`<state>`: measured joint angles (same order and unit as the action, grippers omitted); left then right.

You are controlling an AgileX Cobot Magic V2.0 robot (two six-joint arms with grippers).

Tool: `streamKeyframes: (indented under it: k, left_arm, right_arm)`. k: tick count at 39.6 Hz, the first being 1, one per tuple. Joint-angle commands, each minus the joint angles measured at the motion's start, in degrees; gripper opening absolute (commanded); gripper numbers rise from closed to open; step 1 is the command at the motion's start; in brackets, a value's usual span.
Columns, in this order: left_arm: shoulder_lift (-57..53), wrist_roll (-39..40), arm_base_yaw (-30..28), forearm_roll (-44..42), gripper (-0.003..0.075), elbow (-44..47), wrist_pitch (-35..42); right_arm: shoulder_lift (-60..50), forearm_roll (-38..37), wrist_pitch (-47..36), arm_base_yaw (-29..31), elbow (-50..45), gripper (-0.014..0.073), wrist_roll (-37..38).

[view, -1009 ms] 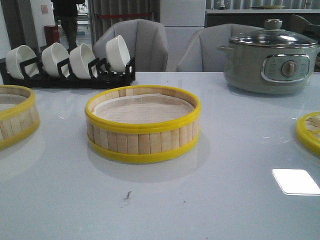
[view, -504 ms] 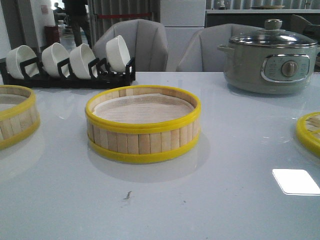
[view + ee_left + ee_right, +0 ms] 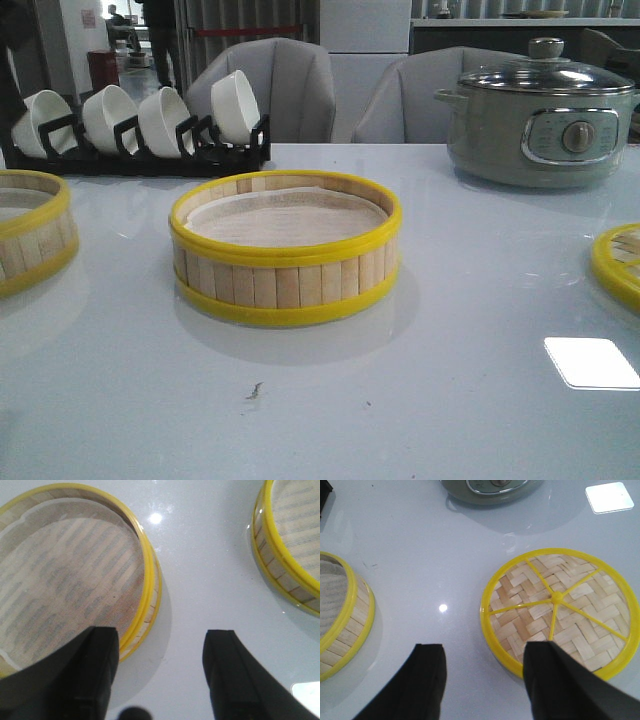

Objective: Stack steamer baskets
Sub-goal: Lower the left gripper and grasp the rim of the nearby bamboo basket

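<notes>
My left gripper grabs the lined steamer basket by its thin rimmed side point(image 3: 66, 212) next, because the basket's round opening spreads far wider than my open fingers.
One steamer basket point(image 3: 285, 250) stands in the middle of the table, with pale slats, yellow rims and a pale liner inside. A second steamer basket point(image 3: 30, 235) is cut off at the left edge. In the left wrist view this second basket point(image 3: 65, 575) fills one side and the middle basket point(image 3: 290, 545) shows at the far corner. My left gripper point(image 3: 160, 645) is open above the table beside the lined basket, with one finger point(image 3: 95, 675) over its rim. My right gripper point(image 3: 485, 655) is open over bare table between the middle basket point(image 3: 345, 615) and the lid. Only my left gripper shows in the front view.
A flat woven lid point(image 3: 560, 610) with a yellow rim lies at the right edge point(image 3: 618, 262). A grey electric pot point(image 3: 540, 120) stands at the back right. A black rack of white bowls point(image 3: 140, 125) is at the back left. Grey chairs stand behind the table.
Nothing on the table has moved. My left gripper has come into the front view, and people in the far background have shifted.
</notes>
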<state>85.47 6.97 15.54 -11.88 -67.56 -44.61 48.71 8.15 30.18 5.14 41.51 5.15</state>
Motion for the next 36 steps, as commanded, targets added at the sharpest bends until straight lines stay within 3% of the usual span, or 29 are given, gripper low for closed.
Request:
streamKeyframes:
  k: [1,18,36]
  left_arm:
    - [1.9,0.5,0.0,-1.2,0.0434,-2.4,4.8]
    - [15.1,0.5,-4.1,-0.5,0.0433,-11.8,5.3]
    - [23.4,0.5,-4.4,2.4,0.0433,-12.5,7.4]
  right_arm:
    - [-0.2,-0.1,-3.8,0.1,2.1,0.0465,-0.7]
    - [-0.2,-1.1,-4.5,0.1,2.1,0.0465,-0.7]
    - [-0.2,-1.1,-6.0,0.1,2.1,0.0465,-0.7]
